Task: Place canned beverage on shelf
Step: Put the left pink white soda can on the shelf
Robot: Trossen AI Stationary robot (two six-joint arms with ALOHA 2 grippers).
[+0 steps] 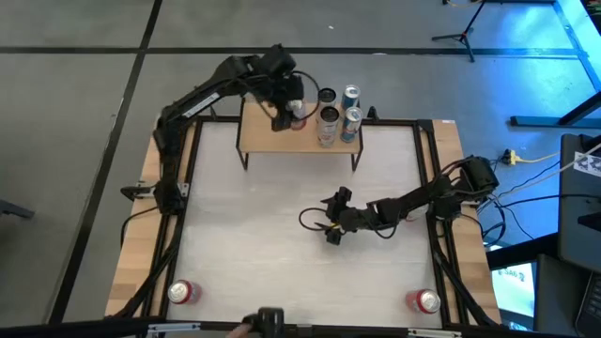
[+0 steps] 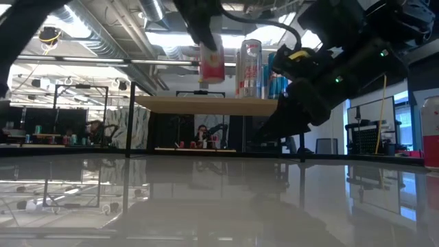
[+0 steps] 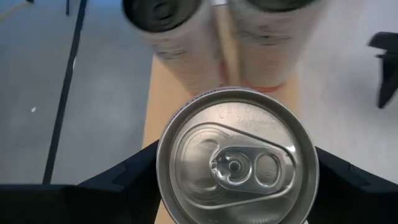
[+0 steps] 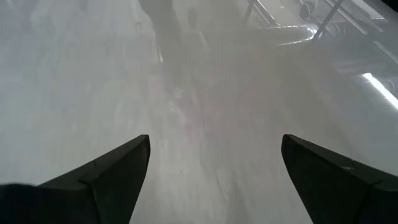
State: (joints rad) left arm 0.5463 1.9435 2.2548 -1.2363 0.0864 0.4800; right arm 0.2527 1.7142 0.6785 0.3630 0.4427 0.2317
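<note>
The red can [image 3: 237, 165] is hanging with its base above the shelf board [image 3: 163, 93], so it would drop if my left gripper opened now. I need to lower the can first.
My left gripper [image 1: 287, 113] is shut on a red canned beverage [image 2: 211, 65], which hangs over the middle of the shelf [image 1: 268, 139]. The shelf is a light-wood board on thin black legs at the table's far edge. Its board [image 2: 199, 103] shows just below the can in the low view. Several tall cans [image 1: 328, 123] stand on their bases on the shelf's right part. In the left wrist view two of them [image 3: 171, 31] rise just ahead of the held can. My right gripper [image 1: 331, 223] is open over the bare middle of the table, with nothing between its fingers [image 4: 118, 171]. My left gripper pinches the can's side wall just below the silver top [image 3: 236, 158] between its two fingers [image 3: 134, 177], one on each side. The fingers slant down from above. The can is about upright, its bottom [image 2: 212, 79] clear of the shelf board.
A red can [image 1: 181, 292] stands at the table's near left corner and another [image 1: 424, 300] at the near right corner. The white tabletop [image 1: 254, 235] is bare between the shelf and the near edge. Cables and stands lie on the floor at the right.
</note>
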